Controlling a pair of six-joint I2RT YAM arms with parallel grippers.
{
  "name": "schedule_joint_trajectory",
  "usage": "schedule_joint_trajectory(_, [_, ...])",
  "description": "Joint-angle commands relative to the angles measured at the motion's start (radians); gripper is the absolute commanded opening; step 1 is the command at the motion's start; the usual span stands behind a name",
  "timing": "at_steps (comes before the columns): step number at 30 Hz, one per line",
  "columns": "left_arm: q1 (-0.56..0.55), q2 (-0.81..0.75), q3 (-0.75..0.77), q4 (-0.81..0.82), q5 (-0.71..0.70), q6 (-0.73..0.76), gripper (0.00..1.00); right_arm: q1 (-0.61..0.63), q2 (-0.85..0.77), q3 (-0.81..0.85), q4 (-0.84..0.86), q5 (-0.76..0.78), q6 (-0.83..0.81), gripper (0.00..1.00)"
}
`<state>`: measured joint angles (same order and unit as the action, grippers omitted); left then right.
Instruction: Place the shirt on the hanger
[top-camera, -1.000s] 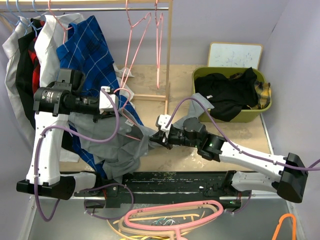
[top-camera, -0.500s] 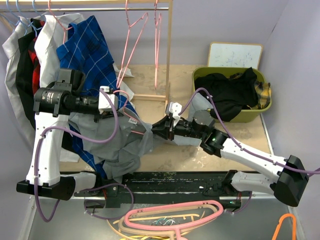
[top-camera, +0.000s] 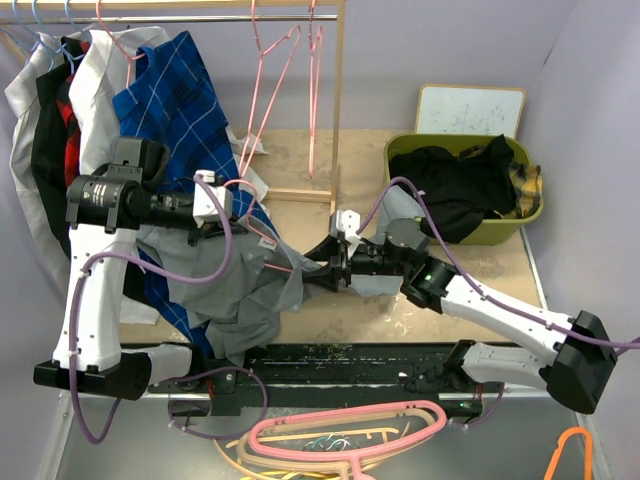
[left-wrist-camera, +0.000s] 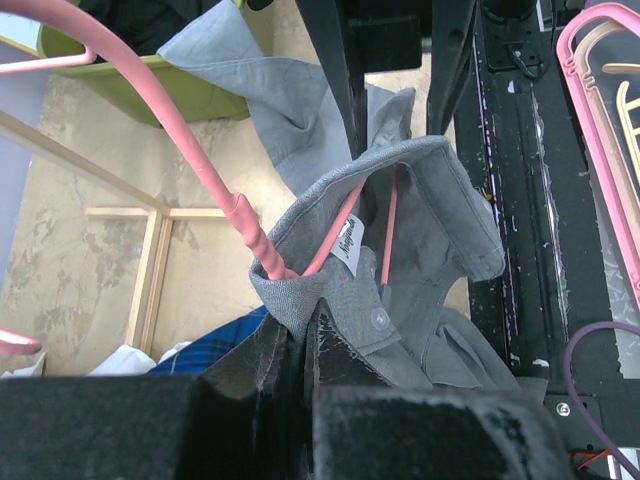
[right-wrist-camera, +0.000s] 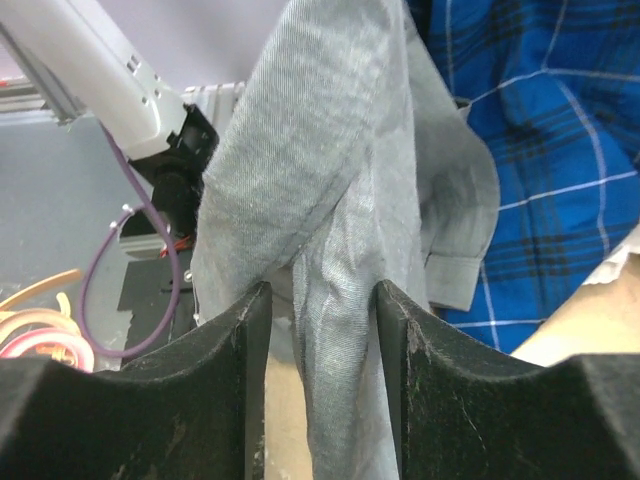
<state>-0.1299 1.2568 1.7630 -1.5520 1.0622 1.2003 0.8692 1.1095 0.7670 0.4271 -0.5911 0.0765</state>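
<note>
I will next take hold of the grey shirt's collar (top-camera: 309, 268) (right-wrist-camera: 337, 308), on the side across from my left gripper, with my right gripper. My right gripper can then draw the shirt over the pink hanger.
The grey shirt (top-camera: 240, 290) hangs in a bunch from my left gripper (top-camera: 222, 208) down to the table's front. In the left wrist view my left gripper (left-wrist-camera: 300, 335) is shut on the shirt's collar (left-wrist-camera: 330, 290). The thin pink hanger (left-wrist-camera: 200, 150) runs down into the collar, and its wire shows in the top view (top-camera: 262, 235). My right gripper (top-camera: 314, 264) is at the shirt's right edge. In the right wrist view its jaws (right-wrist-camera: 320, 310) stand apart, with a hanging fold of the shirt (right-wrist-camera: 340, 380) between them and a gap on the left side.
A blue checked shirt (top-camera: 170, 100) and other clothes hang at the back left on a wooden rack (top-camera: 337, 120) with spare pink hangers (top-camera: 262, 80). A green bin (top-camera: 535, 215) holds a black garment (top-camera: 450, 185). Chunky hangers (top-camera: 340, 435) lie at the front.
My right wrist has turned and drawn back to the right and a little up, pulling the shirt's edge with it. Its jaws now stand apart. The left arm has hardly moved.
</note>
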Motion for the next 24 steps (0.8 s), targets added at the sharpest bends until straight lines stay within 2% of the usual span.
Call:
schedule_joint_trajectory(1, [0.016,-0.001,0.046,0.006,0.090,0.013,0.00,-0.001,0.053,0.061,-0.023,-0.085,-0.013,0.49])
schedule_joint_trajectory(4, [0.022,0.001,0.059,0.005,0.097,0.007,0.00,0.000,0.078,0.076,-0.055,-0.079,-0.039,0.45])
schedule_joint_trajectory(8, [0.026,0.004,0.055,0.004,0.115,0.007,0.00,-0.001,0.066,0.073,-0.015,-0.037,-0.029,0.09])
schedule_joint_trajectory(9, [0.027,0.005,0.050,0.005,0.118,0.009,0.00,0.000,0.060,0.077,-0.011,-0.021,-0.027,0.03])
schedule_joint_trajectory(10, [0.028,0.004,0.044,0.005,0.120,0.012,0.00,-0.001,0.055,0.086,-0.011,-0.006,-0.025,0.02])
schedule_joint_trajectory(17, [0.029,0.009,0.014,0.006,0.126,0.030,0.00,-0.001,0.066,0.158,0.002,-0.010,0.044,0.04])
schedule_joint_trajectory(21, [0.029,0.009,0.010,0.006,0.130,0.034,0.00,-0.001,0.085,0.191,0.027,-0.086,0.102,0.18])
schedule_joint_trajectory(24, [0.029,0.010,0.013,0.006,0.130,0.033,0.00,-0.001,0.096,0.199,0.042,-0.112,0.123,0.19])
